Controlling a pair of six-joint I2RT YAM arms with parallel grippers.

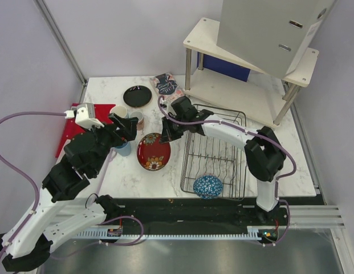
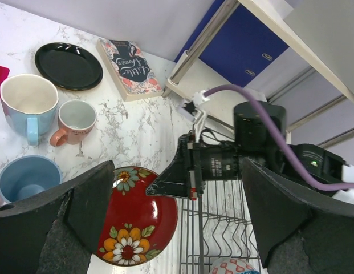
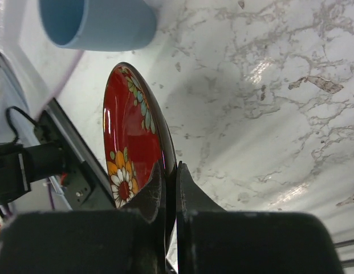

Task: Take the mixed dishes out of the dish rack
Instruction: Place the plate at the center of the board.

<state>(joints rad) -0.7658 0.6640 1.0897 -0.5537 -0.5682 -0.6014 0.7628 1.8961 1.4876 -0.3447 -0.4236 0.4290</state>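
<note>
The plate's tilted bottom hangs apart from its shadow and if I opened now, the plate would drop. My right gripper should keep holding it and first move about 7 cm down and about 4 cm outward, until it reaches the flat marble, then let go.
My right gripper (image 1: 165, 135) is shut on the rim of a dark red plate with painted flowers (image 1: 154, 152). It holds the plate low over the marble, just left of the silver wire dish rack (image 1: 214, 149). The right wrist view shows both fingers pinching the plate's edge (image 3: 170, 171). A blue-and-white patterned bowl (image 1: 208, 186) sits in the rack's near end. My left gripper (image 1: 124, 130) is open and empty above the cups, its view looking down on the plate (image 2: 134, 225). Two light-blue cups (image 2: 28, 103) (image 2: 25, 177), a pink mug (image 2: 77, 120) and a black plate (image 2: 68, 65) stand on the table.
A patterned booklet (image 1: 165, 84) lies by the black plate. A white two-tier shelf (image 1: 245, 74) with metal legs stands behind the rack. A red mat (image 1: 71, 128) lies at the table's left edge. My two grippers are close together over the red plate.
</note>
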